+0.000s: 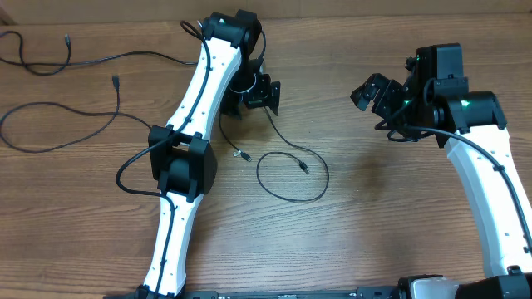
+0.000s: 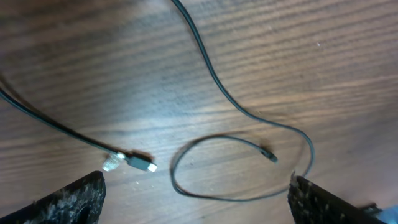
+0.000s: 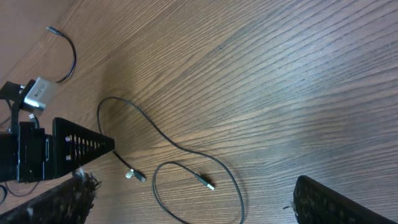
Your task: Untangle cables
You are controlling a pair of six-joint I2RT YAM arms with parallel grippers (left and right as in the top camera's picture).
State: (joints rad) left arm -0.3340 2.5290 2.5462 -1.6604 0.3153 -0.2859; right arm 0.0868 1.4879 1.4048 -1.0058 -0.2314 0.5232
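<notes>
Next, my left gripper grabs the part feeding the black cable's loop, away from the black cable's plug, so the black cable's end will trail free while I carry the cable to the left side of the table.
One thin black cable lies in a loop mid-table, its plug end [image 1: 305, 168] inside the loop. In the left wrist view this loop [image 2: 214, 195] and its plug [image 2: 268, 154] lie just ahead of the fingers. The same cable's other silver-tipped plug [image 1: 243, 154] [image 2: 142, 163] rests apart from the loop, to its left. My left gripper [image 1: 253, 100] [image 2: 199, 204] hovers open above the strand that feeds the loop, holding nothing. My right gripper [image 1: 374, 95] [image 3: 196, 208] is open and raised to the right of the loop [image 3: 233, 180], also holding nothing. Two more cables [image 1: 115, 80] [image 1: 66, 38] sprawl at the far left.
The left arm's white links [image 1: 199, 91] cross the table diagonally and cover part of the second cable. The left gripper's body [image 3: 62, 146] shows at the left edge of the right wrist view. Bare wood [image 1: 374, 208] lies between the loop and the right arm.
</notes>
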